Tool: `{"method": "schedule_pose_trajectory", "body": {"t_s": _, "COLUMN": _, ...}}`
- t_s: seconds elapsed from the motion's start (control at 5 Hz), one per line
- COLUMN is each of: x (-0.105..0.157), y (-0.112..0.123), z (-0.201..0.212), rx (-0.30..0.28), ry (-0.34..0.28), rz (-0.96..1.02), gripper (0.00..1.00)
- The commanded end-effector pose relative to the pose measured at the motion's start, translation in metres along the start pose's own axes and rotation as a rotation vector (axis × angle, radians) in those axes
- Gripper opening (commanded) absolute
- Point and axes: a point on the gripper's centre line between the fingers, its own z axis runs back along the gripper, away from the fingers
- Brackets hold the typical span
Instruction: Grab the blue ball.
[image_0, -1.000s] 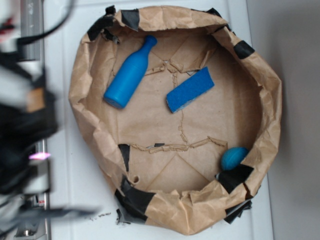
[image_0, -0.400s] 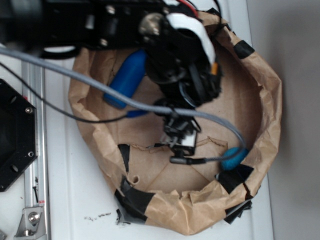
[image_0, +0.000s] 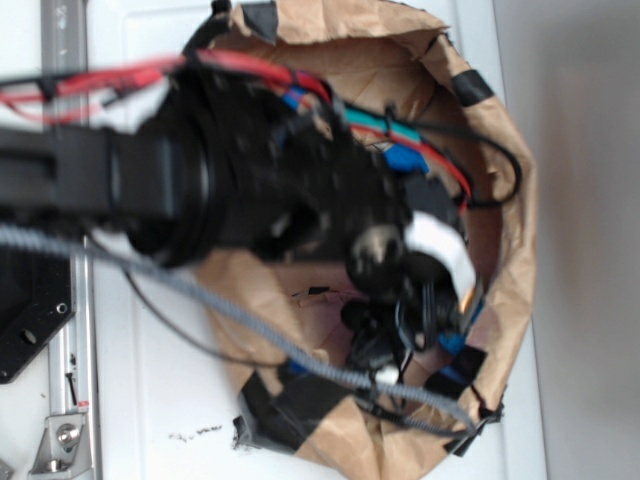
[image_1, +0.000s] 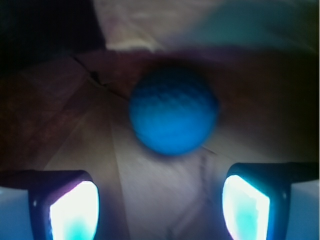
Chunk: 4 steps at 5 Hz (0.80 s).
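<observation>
To pick up the blue ball, my gripper next needs to grab the ball around its round middle (image_1: 173, 111).
In the wrist view the blue ball (image_1: 174, 111) lies on the brown paper floor, just ahead of my gripper (image_1: 160, 210) and centred between its fingers. The gripper is open. Its left pad (image_1: 75, 212) and right pad (image_1: 247, 205) stand wide apart with only paper between them, and neither touches the ball. In the exterior view my black arm covers most of the paper bowl (image_0: 512, 250). The gripper (image_0: 400, 345) hangs low at the bowl's near right side. Only a sliver of the blue ball (image_0: 452, 344) shows beside it.
The crumpled paper wall with black tape patches (image_0: 470, 88) rises close behind the ball. A bit of the blue sponge (image_0: 403, 157) peeks out past the arm's wires. A metal rail (image_0: 65, 400) and a black plate (image_0: 25, 310) lie left of the bowl.
The arm has swung from left of the bowl toward its near right corner. It now hides the bottle and most of the sponge. The gripper has come down close to the ball.
</observation>
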Motion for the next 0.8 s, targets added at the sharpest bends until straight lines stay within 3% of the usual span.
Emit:
{"method": "schedule_pose_trajectory", "body": {"t_s": 0.0, "x": 0.051, "y": -0.032, "z": -0.010, "rx": 0.023, "ry": -0.078, "rz": -0.107, "gripper": 0.09}}
{"method": "schedule_pose_trajectory", "body": {"t_s": 0.2, "x": 0.036, "y": -0.025, "z": -0.028, "rx": 0.053, "ry": -0.020, "rz": -0.073, "gripper": 0.00}}
{"method": "schedule_pose_trajectory", "body": {"t_s": 0.4, "x": 0.019, "y": -0.021, "z": -0.012, "rx": 0.049, "ry": 0.031, "rz": -0.011, "gripper": 0.00}}
{"method": "schedule_pose_trajectory", "body": {"t_s": 0.6, "x": 0.005, "y": -0.011, "z": 0.042, "rx": 0.071, "ry": -0.008, "rz": 0.064, "gripper": 0.00}}
